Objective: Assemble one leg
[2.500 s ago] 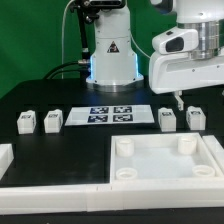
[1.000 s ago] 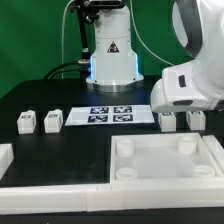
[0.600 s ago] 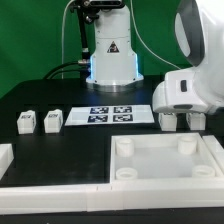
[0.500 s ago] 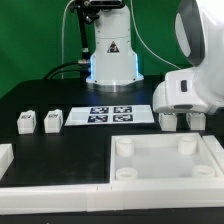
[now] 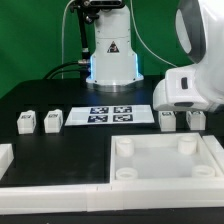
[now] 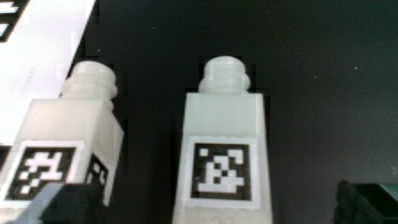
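Observation:
Next, my gripper grabs one leg by its tagged end [image 6: 221,178] to fit the leg into a round corner socket of the white tray-like part.
Four legs, small white cuboid blocks with tags, lie on the black table: two at the exterior view's left [image 5: 26,122] [image 5: 52,120] and two at its right [image 5: 168,121] [image 5: 197,119]. My gripper [image 5: 194,112] hangs low over the right pair, its fingers mostly hidden by the white hand. In the wrist view my gripper [image 6: 217,205] is open, and its dark fingertips [image 6: 370,200] stand on either side of one leg [image 6: 222,150] without touching it. The neighbouring leg [image 6: 68,140] lies just beside the other fingertip.
The marker board [image 5: 110,113] lies between the two pairs of legs. The large white tray-like part with round corner sockets [image 5: 165,170] sits in front. More white pieces lie at the front left [image 5: 5,155]. The robot base [image 5: 112,50] stands behind.
The arm has come down and shifted to the exterior view's right, over the right pair of legs. In the last half second it has barely moved.

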Available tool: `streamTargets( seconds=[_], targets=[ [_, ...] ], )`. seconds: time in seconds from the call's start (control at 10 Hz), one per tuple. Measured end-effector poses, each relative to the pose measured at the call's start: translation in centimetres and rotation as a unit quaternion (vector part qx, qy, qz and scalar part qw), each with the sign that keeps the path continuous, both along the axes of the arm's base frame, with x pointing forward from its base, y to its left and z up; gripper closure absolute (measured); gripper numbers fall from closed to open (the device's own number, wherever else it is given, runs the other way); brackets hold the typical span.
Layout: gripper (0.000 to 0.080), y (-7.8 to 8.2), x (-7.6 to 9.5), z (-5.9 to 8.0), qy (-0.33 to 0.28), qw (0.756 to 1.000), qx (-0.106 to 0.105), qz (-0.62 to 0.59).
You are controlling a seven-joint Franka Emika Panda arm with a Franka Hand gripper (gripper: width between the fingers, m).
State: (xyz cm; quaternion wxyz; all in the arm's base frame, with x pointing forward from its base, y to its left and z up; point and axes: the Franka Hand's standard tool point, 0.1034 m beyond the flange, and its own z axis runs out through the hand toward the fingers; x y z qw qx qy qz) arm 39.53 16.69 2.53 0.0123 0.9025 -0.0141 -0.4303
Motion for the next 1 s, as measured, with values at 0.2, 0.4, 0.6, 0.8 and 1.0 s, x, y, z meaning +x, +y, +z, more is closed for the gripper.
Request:
streamTargets(
  seconds=[0.2, 0.4, 0.6, 0.8, 1.0],
  targets=[
    [0.0150, 0.4, -0.4, -0.7, 0.001, 1.000, 0.001, 0.004],
    [0.0150, 0.7, -0.6, -1.4, 0.000, 1.000, 0.001, 0.005],
    [0.0150, 0.7, -0.6, -1.6, -0.002, 1.000, 0.002, 0.005],
    [0.0279, 0.7, -0.6, -1.6, -0.002, 1.000, 0.002, 0.005],
    [0.0421, 0.7, -0.6, -1.6, -0.002, 1.000, 0.002, 0.005]
  ],
)
